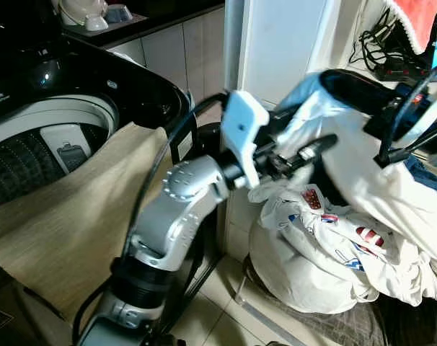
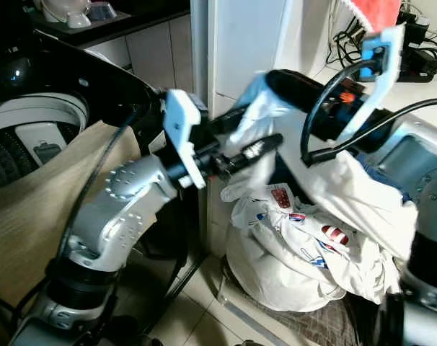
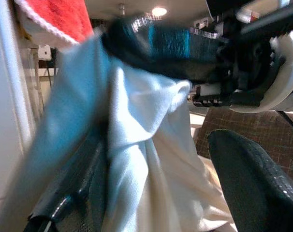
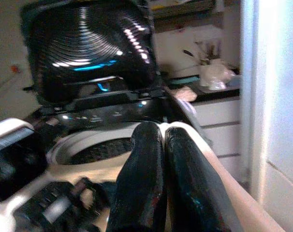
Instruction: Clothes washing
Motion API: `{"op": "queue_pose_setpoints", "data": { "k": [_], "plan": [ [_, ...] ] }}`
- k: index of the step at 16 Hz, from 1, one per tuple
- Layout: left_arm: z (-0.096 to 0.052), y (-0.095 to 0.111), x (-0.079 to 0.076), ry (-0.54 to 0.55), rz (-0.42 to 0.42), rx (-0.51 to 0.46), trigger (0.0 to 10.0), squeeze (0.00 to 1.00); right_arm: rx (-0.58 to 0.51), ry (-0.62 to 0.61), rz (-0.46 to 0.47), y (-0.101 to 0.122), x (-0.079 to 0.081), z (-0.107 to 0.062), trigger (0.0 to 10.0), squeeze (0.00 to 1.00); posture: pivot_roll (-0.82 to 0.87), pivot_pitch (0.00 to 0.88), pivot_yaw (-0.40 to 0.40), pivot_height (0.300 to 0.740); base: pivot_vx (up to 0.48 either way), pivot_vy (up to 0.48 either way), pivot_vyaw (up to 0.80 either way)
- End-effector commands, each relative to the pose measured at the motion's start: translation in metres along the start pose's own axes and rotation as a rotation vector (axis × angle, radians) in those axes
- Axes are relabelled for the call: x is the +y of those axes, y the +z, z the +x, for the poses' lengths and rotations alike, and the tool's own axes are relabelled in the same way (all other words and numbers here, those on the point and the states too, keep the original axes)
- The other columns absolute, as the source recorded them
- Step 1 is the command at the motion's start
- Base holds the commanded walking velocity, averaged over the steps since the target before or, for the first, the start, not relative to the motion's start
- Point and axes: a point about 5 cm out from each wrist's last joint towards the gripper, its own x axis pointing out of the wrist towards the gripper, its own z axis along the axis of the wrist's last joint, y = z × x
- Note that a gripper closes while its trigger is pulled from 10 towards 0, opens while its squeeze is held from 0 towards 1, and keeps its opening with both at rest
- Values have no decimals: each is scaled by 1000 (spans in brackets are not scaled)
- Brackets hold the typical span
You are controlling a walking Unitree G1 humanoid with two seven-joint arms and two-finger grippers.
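Observation:
My left gripper takes the white garment by its gathered fold [image 3: 134,137] below my right gripper's fingers next, because the rest of the cloth hangs slack.
A white garment [image 1: 377,180] with a light blue edge hangs lifted at the right, and my right gripper [image 1: 348,83] holds it up from above. Seen from the right wrist, that gripper's black fingers [image 4: 151,159] are pressed together, pointing toward the washing machine. My left gripper [image 1: 312,148] reaches across from the left to the hanging garment. Its fingers [image 3: 253,183] stand apart, with a fold of the white cloth [image 3: 146,145] between them. Below lies a pile of white printed clothes [image 1: 312,252]. The top-loading washing machine [image 1: 38,144] stands open at the left, its lid [image 4: 88,48] raised.
A beige cloth [image 1: 67,209] drapes over the washer's near edge. A white cabinet [image 1: 283,43] stands behind the arms, and a counter with dishes [image 1: 89,14] runs at the back left. A red cloth [image 1: 413,18] and cables [image 1: 381,50] sit at the top right. Tiled floor [image 1: 218,303] lies below.

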Motion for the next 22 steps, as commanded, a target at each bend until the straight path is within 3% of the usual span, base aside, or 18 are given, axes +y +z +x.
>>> {"op": "queue_pose_setpoints", "data": {
  "k": [1,4,5,6,7,22],
  "plan": [
    [2,-4,-1,0,3,15,10000,0,-15,51,-33,9,10,4,0,0,-105,0,9,740,0,0,0],
    [6,-5,0,42,-7,0,10000,0,-15,69,-24,8,14,8,0,0,-107,0,9,740,0,0,0],
    [7,-4,1,53,-11,-5,6314,0,-15,69,-23,8,14,8,0,0,-107,0,9,740,0,0,0],
    [6,-4,2,64,-17,-14,667,0,-15,66,-20,8,15,8,0,0,-107,0,9,740,0,0,0],
    [4,-3,5,76,-23,-22,0,0,-12,62,-19,7,15,9,0,0,-107,0,9,740,0,0,0],
    [-1,-4,11,89,-25,-13,0,0,15,32,-27,-1,11,11,0,0,-94,0,8,740,0,0,0]
  ]
}}
